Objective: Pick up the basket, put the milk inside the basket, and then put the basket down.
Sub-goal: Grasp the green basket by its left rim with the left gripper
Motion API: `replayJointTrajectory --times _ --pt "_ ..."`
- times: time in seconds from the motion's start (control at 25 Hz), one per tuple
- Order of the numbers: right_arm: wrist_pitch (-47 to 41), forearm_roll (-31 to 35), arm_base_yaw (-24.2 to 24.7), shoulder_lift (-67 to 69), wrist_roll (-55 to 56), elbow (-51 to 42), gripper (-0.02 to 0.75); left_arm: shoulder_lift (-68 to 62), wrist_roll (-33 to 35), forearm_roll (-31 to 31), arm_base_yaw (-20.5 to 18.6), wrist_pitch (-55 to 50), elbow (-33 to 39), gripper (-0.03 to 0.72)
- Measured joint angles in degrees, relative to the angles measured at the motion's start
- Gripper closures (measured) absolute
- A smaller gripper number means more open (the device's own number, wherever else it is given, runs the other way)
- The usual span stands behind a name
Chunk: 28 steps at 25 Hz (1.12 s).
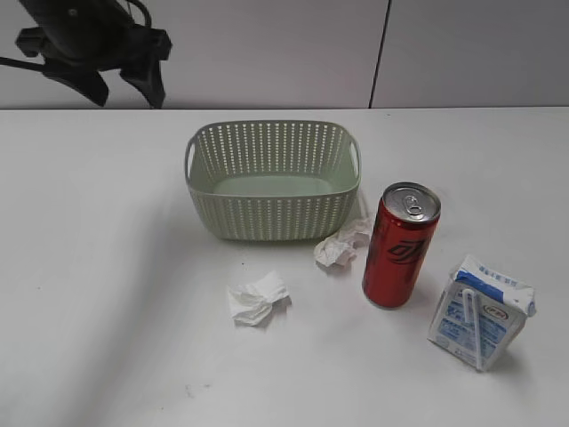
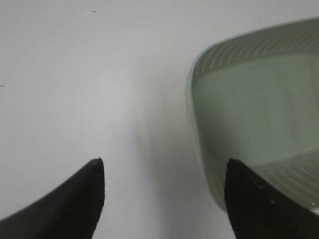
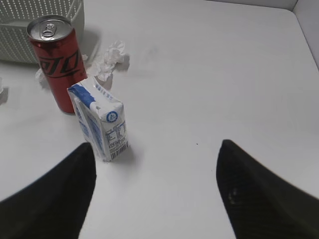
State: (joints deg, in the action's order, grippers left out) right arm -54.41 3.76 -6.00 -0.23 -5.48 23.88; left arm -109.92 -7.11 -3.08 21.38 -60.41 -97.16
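Observation:
The basket's body is far wider than the gripper's open fingers, so the left gripper should next pinch the basket's thin end rim to pick up the basket.
The pale green basket stands empty at the middle of the white table; its blurred corner shows in the left wrist view. The white and blue milk carton stands at the front right; it also shows in the right wrist view. My left gripper hangs high at the back left, open and empty, its right finger over the basket's edge. My right gripper is open and empty, above the table just right of the milk. It is out of the exterior view.
A tall red drink can stands between basket and milk, also seen in the right wrist view. Two crumpled white tissues lie in front of the basket, one at the front, one by the can.

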Motion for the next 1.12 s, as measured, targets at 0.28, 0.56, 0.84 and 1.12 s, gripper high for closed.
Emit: replayJointTrajectory --times 0.28,0.56,0.84,1.12 --pt "0.00 0.00 0.00 0.00 0.00 0.00 0.148 -9.35 -4.77 0.18 2.64 -2.66 -6.02 0.118" --pt "0.00 0.00 0.00 0.00 0.00 0.00 0.148 -15.43 -7.21 0.43 2.82 -2.99 -9.92 0.118" --pt "0.05 0.00 0.00 0.00 0.00 0.00 0.148 -21.13 -10.56 1.15 4.50 -4.34 -13.78 0.125" --pt "0.05 0.00 0.00 0.00 0.00 0.00 0.148 -22.53 -16.06 4.96 5.05 -4.11 -14.06 0.165"
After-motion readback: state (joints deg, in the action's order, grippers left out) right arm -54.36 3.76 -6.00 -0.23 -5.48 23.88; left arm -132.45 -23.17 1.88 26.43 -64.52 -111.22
